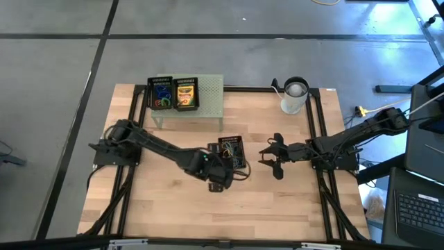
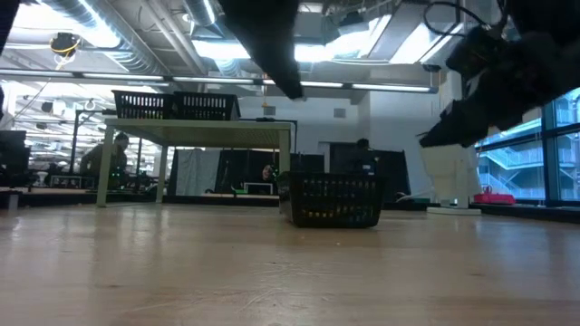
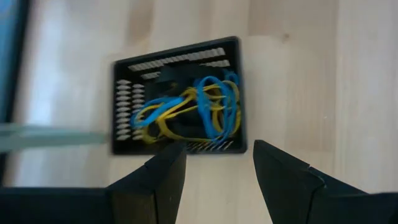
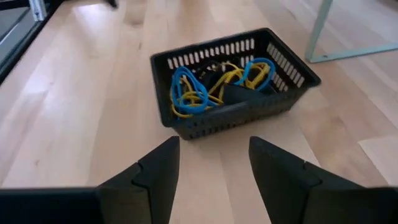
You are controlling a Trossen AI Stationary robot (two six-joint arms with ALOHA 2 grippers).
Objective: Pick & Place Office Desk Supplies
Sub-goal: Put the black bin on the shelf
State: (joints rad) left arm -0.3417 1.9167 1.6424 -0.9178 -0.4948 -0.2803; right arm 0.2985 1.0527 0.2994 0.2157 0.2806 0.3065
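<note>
I need to grab the black mesh basket [image 1: 232,150] next with my left gripper by its rim beside the blue loops, to put it on the pale green stand.
A small black mesh basket [image 1: 232,150] stands on its bottom in the middle of the wooden table. Tangled blue and yellow loops [image 3: 193,109] and some dark pieces lie in it; the right wrist view also shows the loops [image 4: 211,84]. My left gripper [image 1: 223,169] hangs open just near and left of the basket, slanting down, its fingers [image 3: 165,171] apart with nothing between them. My right gripper [image 1: 266,157] stands open to the basket's right, pointing at the basket [image 4: 233,81] and clear of it.
A pale green perforated stand [image 1: 208,104] at the far left-centre carries two black baskets: one with blue, red and green loops [image 1: 161,96], one with a yellow crayon box [image 1: 185,94]. A white cup [image 1: 294,96] stands at the far right. Bare wood lies along the near side.
</note>
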